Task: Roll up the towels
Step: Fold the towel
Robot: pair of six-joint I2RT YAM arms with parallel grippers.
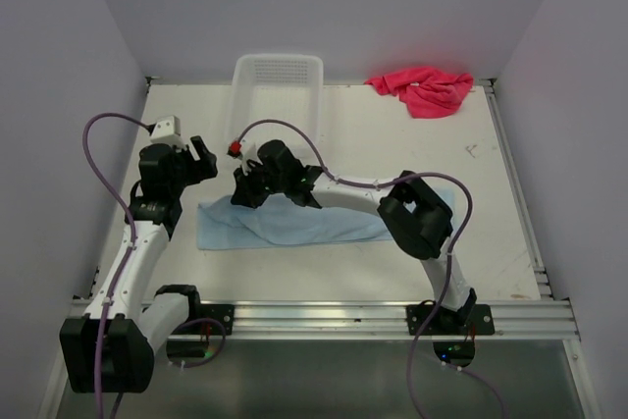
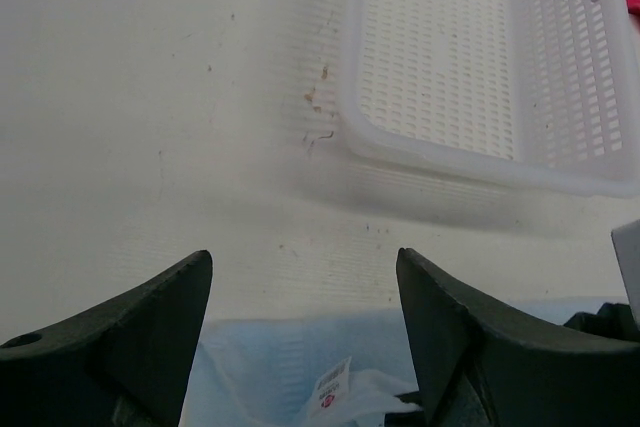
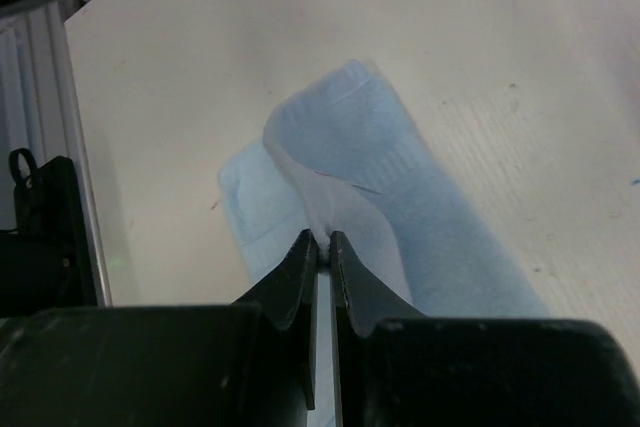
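Note:
The pinched fold hangs by the light blue towel's far edge and would fall there if released now, so my right gripper should first move it toward the towel's near edge.
The light blue towel lies spread flat across the near middle of the table. My right gripper is over its left part, shut on a pinched-up fold of the light blue towel, which rises between the closed fingertips. Just left of it my left gripper is open with nothing between its fingers; the blue towel's far edge and its white label show below them. The pink-red towel lies crumpled at the back right.
A white mesh basket stands at the back middle, its near rim just beyond the left fingers. Walls close the table on the left, back and right. A metal rail runs along the near edge.

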